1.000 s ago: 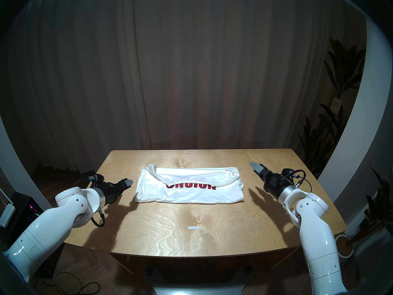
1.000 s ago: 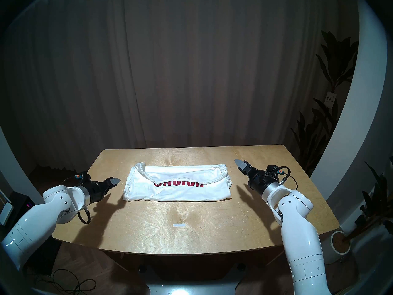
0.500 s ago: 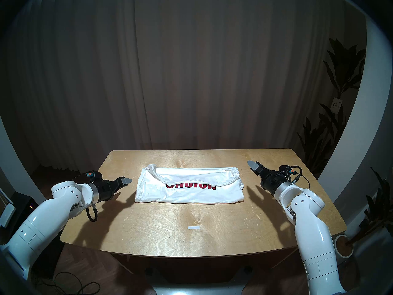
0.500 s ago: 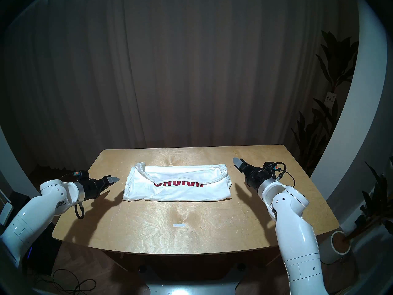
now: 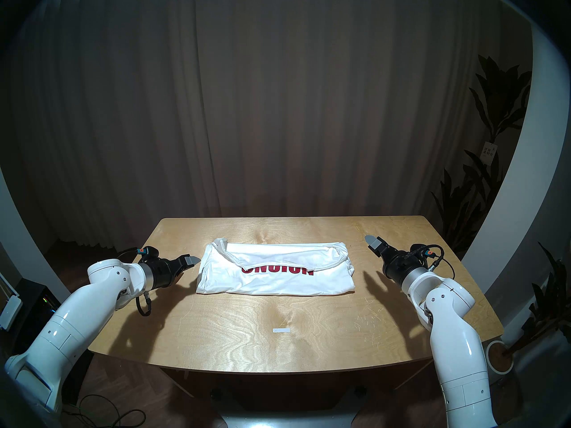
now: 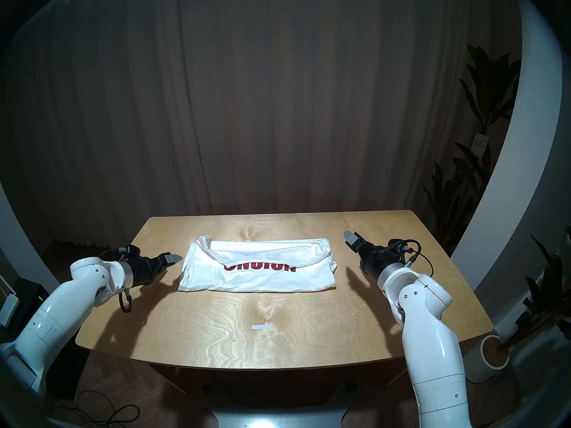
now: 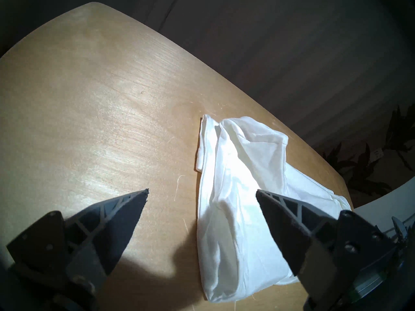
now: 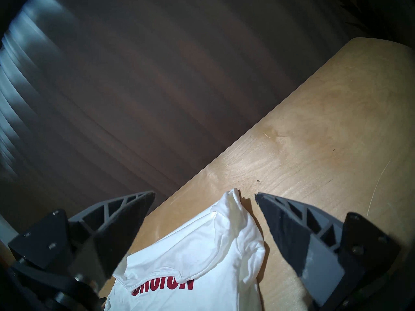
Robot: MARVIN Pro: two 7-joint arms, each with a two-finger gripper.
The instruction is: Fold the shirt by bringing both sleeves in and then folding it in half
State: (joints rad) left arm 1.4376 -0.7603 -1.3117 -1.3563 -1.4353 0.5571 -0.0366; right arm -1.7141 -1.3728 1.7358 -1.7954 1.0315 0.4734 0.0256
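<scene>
The printed body (image 5: 287, 281) lies flat against the table, so my left gripper will next grip the shirt by the raised fold at its short end (image 5: 204, 271).
The white shirt (image 5: 278, 282) (image 6: 259, 279) lies folded into a wide, wrinkled rectangle on the far half of the wooden table (image 5: 234, 350). A folded-over layer covers the top of its dark red lettering. I cannot pick out the sleeves within the folds. My left gripper (image 5: 189, 263) (image 6: 171, 260) hovers open just off the shirt's left end, holding nothing. In the left wrist view the left gripper (image 7: 202, 191) has that end of the shirt (image 7: 235, 225) just ahead. My right gripper (image 5: 374, 246) (image 6: 353, 239) is open beside the shirt's far right corner. That corner of the shirt (image 8: 202, 247) lies below the right gripper (image 8: 204, 195).
A short strip of white tape (image 5: 281, 330) is stuck near the table's front middle. A dark curtain (image 5: 278, 109) hangs behind the table. Potted plants (image 5: 497, 356) stand off the right edge and cables (image 5: 102, 415) lie on the floor at front left.
My left arm has swung in toward the shirt's left end, its gripper now closer to the cloth. The right gripper has shifted only slightly. The shirt has not moved.
</scene>
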